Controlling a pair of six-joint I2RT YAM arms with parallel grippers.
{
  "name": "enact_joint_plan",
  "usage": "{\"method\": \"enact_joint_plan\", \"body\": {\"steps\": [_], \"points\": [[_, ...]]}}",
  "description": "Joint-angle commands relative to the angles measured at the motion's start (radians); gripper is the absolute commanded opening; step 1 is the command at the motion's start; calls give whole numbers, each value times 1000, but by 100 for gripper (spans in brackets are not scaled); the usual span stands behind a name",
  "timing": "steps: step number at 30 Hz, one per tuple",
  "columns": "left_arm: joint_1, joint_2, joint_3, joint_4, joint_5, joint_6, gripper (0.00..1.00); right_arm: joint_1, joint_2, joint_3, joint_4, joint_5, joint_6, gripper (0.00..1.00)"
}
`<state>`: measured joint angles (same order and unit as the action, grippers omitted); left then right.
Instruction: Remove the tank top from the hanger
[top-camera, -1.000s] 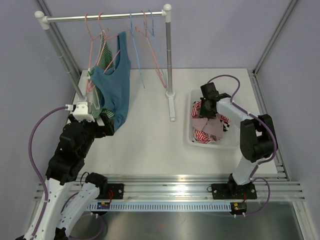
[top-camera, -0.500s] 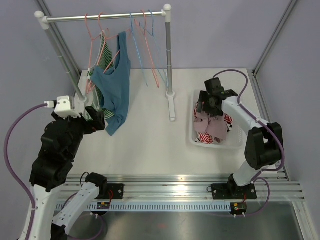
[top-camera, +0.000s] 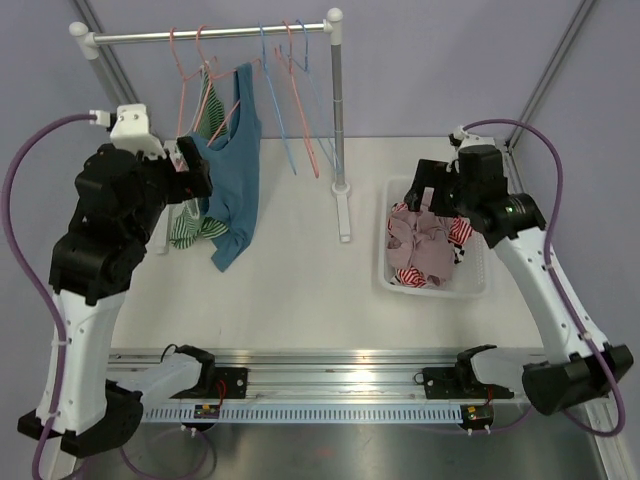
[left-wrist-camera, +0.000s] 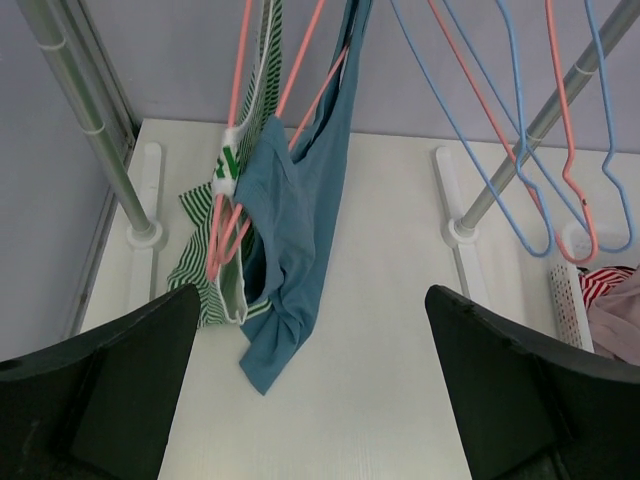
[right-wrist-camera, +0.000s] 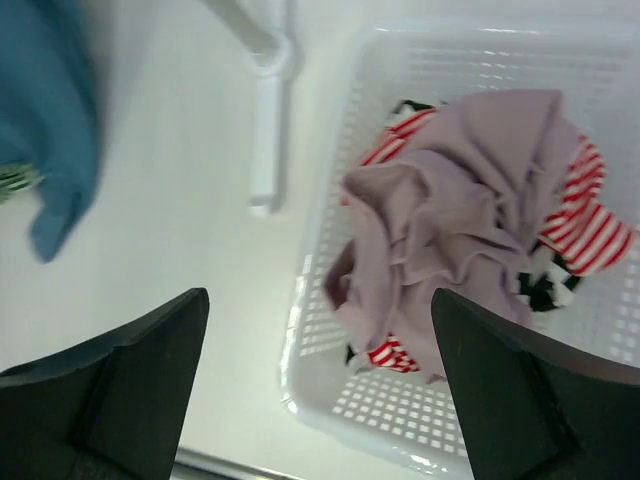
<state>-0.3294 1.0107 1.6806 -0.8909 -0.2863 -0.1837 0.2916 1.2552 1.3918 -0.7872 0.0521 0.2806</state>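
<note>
My left gripper grabs the pink hanger by its near arm just below the hook (top-camera: 208, 91) (left-wrist-camera: 307, 41) next. The far strap stays free for removing the tank top.
A blue tank top (top-camera: 236, 165) hangs from a pink hanger (top-camera: 222, 88) on the rail (top-camera: 210, 35), its lower end trailing on the table. A green striped top (top-camera: 194, 228) hangs just left of it. My left gripper (top-camera: 196, 166) is raised beside the blue tank top's left edge. In the left wrist view the left gripper (left-wrist-camera: 312, 300) is open and holds nothing, with the blue tank top (left-wrist-camera: 300, 190) and the pink hanger (left-wrist-camera: 300, 70) ahead of it. My right gripper (top-camera: 432, 193) hovers over the basket, and in its wrist view the right gripper (right-wrist-camera: 320, 295) is open and holds nothing.
A white basket (top-camera: 385, 262) at the right holds a lilac garment (top-camera: 420, 238) over red striped clothes (right-wrist-camera: 590, 230). Several bare blue and pink hangers (top-camera: 295, 100) hang at the rail's right end. The rack's right post (top-camera: 338, 110) and foot (top-camera: 344, 215) stand mid-table.
My right gripper opened and lifted away from the basket, leaving the lilac garment in it. My left arm rose and swung back toward the hanging tops.
</note>
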Motion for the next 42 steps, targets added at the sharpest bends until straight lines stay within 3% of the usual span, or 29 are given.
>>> {"method": "enact_joint_plan", "body": {"steps": [1,6,9,12,18,27,29,31,33,36,42], "points": [[-2,151,164,-8,-17,72,99,-5,-155,-63,98,-302,-20,99],[29,324,399,-25,42,135,99,-3,-293,-134,161,-492,25,98],[71,410,473,-11,125,156,90,-5,-329,-151,145,-541,29,97],[96,488,513,1,142,178,79,-5,-359,-149,120,-555,25,97],[148,638,600,18,153,260,72,-3,-405,-155,121,-626,38,96],[196,761,634,61,127,308,70,-5,-415,-162,134,-685,61,94],[208,778,639,53,174,294,61,-5,-419,-168,140,-698,63,94],[208,784,642,50,223,274,42,-3,-421,-178,152,-699,68,94],[208,779,643,43,246,260,30,-5,-421,-185,163,-702,74,93],[208,776,643,43,249,265,27,-5,-416,-186,172,-712,81,93],[208,758,677,33,312,207,0,-5,-425,-192,186,-718,91,93]]}}
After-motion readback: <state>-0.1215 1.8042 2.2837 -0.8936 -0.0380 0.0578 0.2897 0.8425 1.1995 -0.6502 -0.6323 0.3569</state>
